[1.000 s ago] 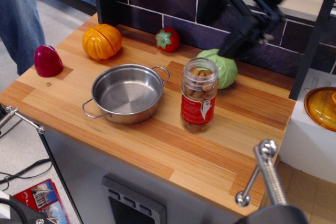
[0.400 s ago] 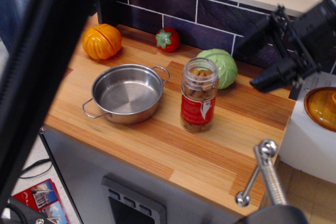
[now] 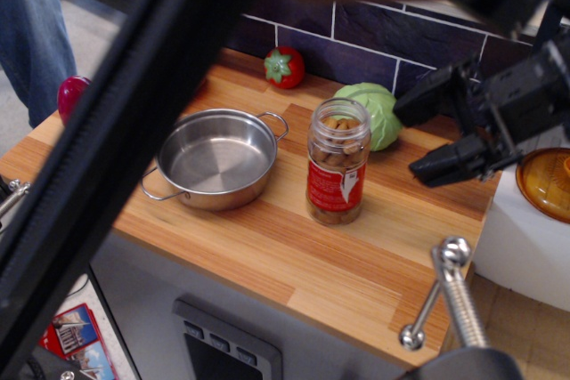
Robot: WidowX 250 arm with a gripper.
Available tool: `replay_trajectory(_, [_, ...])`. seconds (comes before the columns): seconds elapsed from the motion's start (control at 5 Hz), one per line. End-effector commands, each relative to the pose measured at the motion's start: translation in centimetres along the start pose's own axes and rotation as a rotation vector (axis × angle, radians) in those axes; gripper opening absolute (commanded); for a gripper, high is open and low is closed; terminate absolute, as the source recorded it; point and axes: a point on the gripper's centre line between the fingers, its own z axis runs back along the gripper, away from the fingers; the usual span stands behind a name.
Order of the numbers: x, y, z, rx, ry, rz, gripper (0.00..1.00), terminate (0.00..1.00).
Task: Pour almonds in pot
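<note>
My gripper grabs the clear jar by its red-and-white label (image 3: 334, 187) next, to pour the almonds into the pot (image 3: 216, 157).
The almonds show as brown nuts inside a clear jar (image 3: 337, 174) with a red-and-white label, standing upright on the wooden counter (image 3: 374, 255). The pot (image 3: 216, 157), a shallow shiny steel pan with two wire loop handles, stands empty just left of the jar. My black gripper (image 3: 407, 142) hangs to the right of the jar at about its top height, apart from it. Its two fingers are spread and hold nothing.
A dark arm link (image 3: 134, 131) crosses the view from the top middle to the bottom left. A green cabbage (image 3: 378, 111) sits behind the jar, a red toy fruit (image 3: 284, 67) at the tiled wall, a dark red object (image 3: 69, 95) at the left. An orange dish (image 3: 545, 182) lies off the right edge.
My gripper has come down, to the right of the jar. The dark arm link has swung across the view and now hides the orange pumpkin. The jar and the pot have not moved.
</note>
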Motion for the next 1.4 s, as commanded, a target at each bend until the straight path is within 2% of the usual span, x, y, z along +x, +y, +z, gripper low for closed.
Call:
replay_trajectory(0.0, [-0.5,1.0,-0.8,0.024,0.037,-0.012,1.0,0.0])
replay_trajectory(0.2, [-1.1,0.9,-2.2,0.016,0.084,-0.035,1.0,0.0])
replay_trajectory(0.6, [-2.7,-0.7,-6.1,0.03,0.133,-0.056,1.0,0.0])
replay_trajectory(1.0, [-4.9,-1.0,-7.4,0.046,0.13,-0.078,1.0,0.0])
replay_trajectory(1.2, [-6.0,-1.3,-7.7,0.135,0.078,-0.07,0.0,0.0])
